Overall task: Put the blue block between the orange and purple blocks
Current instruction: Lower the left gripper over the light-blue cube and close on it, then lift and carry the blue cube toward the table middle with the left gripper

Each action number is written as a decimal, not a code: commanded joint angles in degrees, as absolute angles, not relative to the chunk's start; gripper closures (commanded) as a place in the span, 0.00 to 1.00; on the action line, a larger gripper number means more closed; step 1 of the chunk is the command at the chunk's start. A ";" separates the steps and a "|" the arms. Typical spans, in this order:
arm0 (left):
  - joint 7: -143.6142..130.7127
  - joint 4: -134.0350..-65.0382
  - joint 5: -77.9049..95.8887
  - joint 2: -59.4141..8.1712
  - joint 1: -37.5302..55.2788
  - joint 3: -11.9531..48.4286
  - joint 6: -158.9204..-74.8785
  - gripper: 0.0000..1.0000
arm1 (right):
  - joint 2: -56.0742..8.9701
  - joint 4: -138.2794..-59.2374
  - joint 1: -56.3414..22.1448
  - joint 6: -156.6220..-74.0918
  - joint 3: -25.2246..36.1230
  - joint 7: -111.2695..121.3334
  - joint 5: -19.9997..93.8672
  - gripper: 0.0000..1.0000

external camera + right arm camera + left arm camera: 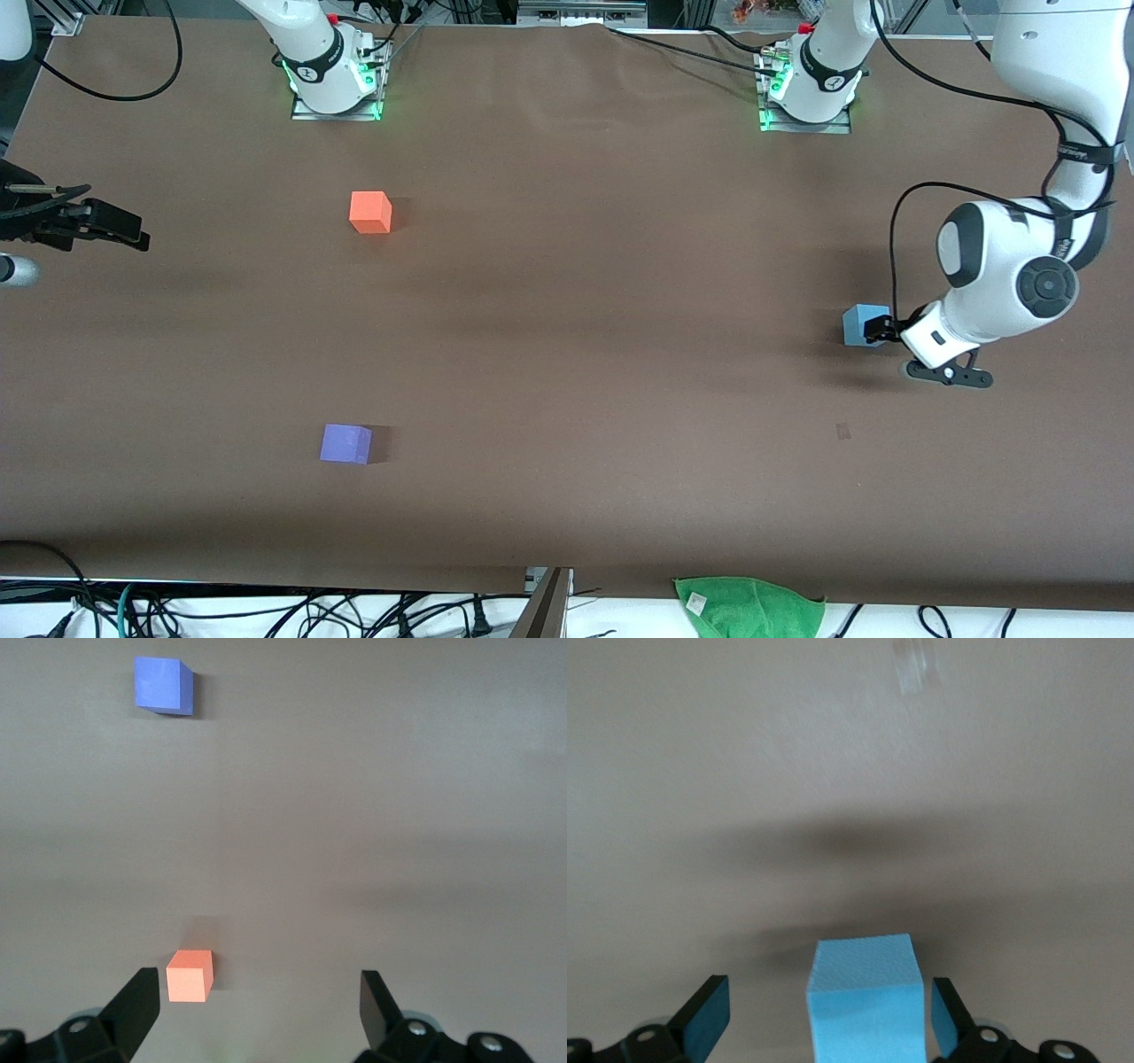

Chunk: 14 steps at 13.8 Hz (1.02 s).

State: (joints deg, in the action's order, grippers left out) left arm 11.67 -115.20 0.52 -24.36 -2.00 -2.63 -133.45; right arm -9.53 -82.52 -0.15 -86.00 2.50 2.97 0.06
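Observation:
I should next grab the blue block's opposite sides with my left gripper. Then I can set it between the orange block and the purple block.
The blue block sits on the brown table near the left arm's end. My left gripper is low at it and open, with the block between the fingers; one finger stands close beside it and the other is well apart. The orange block lies nearer the robots' bases, and the purple block lies nearer the front camera, both toward the right arm's end. My right gripper waits open and empty over the table's edge at the right arm's end. Its wrist view shows the orange block and the purple block.
A green cloth lies at the table's front edge. A small pale mark is on the table nearer the front camera than the blue block. Bare brown table stretches between the blue block and the other two blocks.

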 commanded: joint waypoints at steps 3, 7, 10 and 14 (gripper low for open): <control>13.18 -118.83 3.78 -22.67 -2.37 -2.37 -135.00 0.00 | -9.84 -81.65 0.09 -85.78 2.55 3.69 0.26 0.00; 13.10 -120.32 3.96 -24.16 -2.37 -2.37 -135.18 0.00 | -9.84 -81.65 0.09 -85.78 2.55 3.78 0.35 0.00; 13.53 -120.67 3.96 -25.14 -2.55 -2.37 -136.49 0.71 | -9.84 -81.65 0.09 -85.78 2.55 3.69 0.26 0.00; 12.40 -119.80 3.96 -24.88 -2.46 -2.29 -136.15 0.83 | -9.93 -81.65 0.09 -85.69 2.55 3.69 0.26 0.00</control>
